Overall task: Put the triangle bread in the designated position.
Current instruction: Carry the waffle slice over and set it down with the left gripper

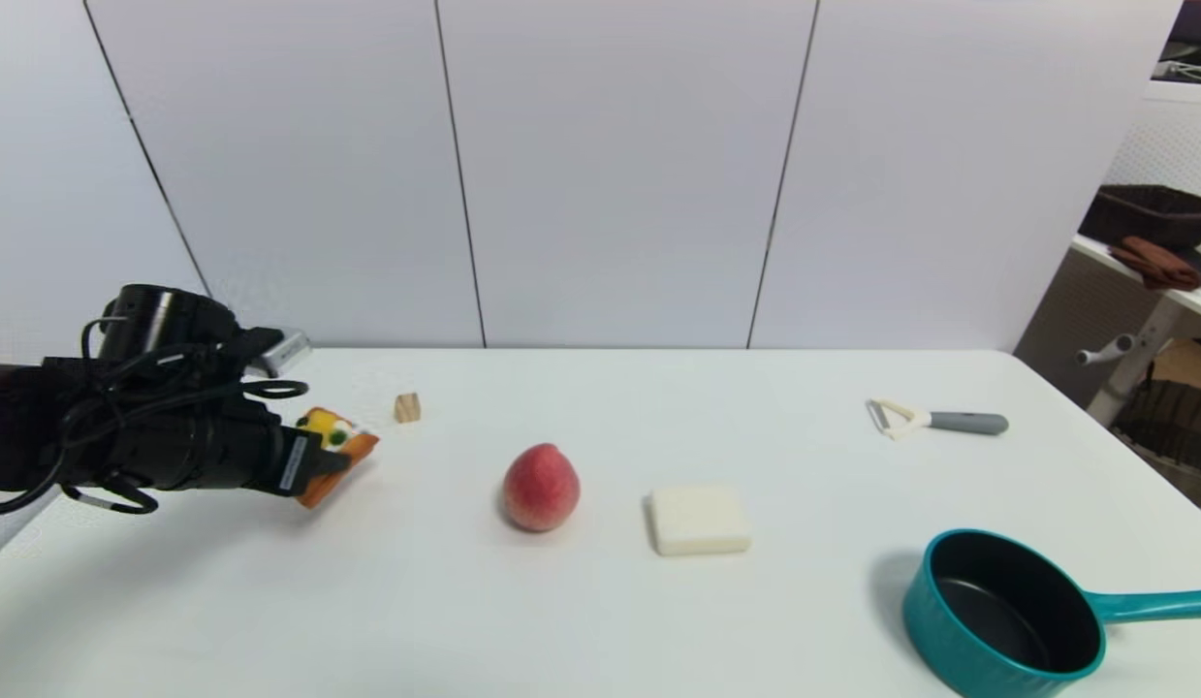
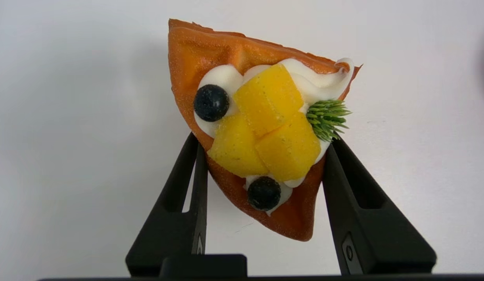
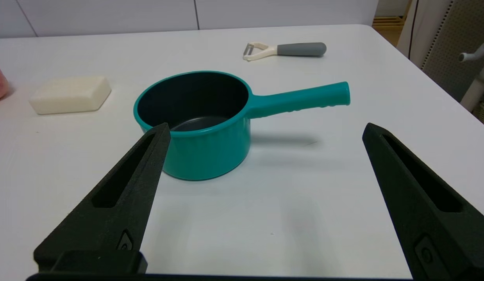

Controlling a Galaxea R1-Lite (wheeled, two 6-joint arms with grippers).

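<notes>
The triangle bread hangs above the table, short of the wooden cube; my left gripper should move it toward the cube before release.
The triangle bread is an orange-brown wedge topped with yellow fruit, white cream, dark berries and a green sprig. It sits at the table's left side, and my left gripper is shut on it. In the left wrist view the bread fills the space between the two black fingers, which press on its two slanted edges. It seems to hang slightly above the white table. My right gripper is open with nothing in it, near the table's front right, and does not show in the head view.
A small wooden cube lies just beyond the bread. A red peach and a white block sit mid-table. A peeler lies at the back right. A teal saucepan stands front right, just ahead of the right gripper.
</notes>
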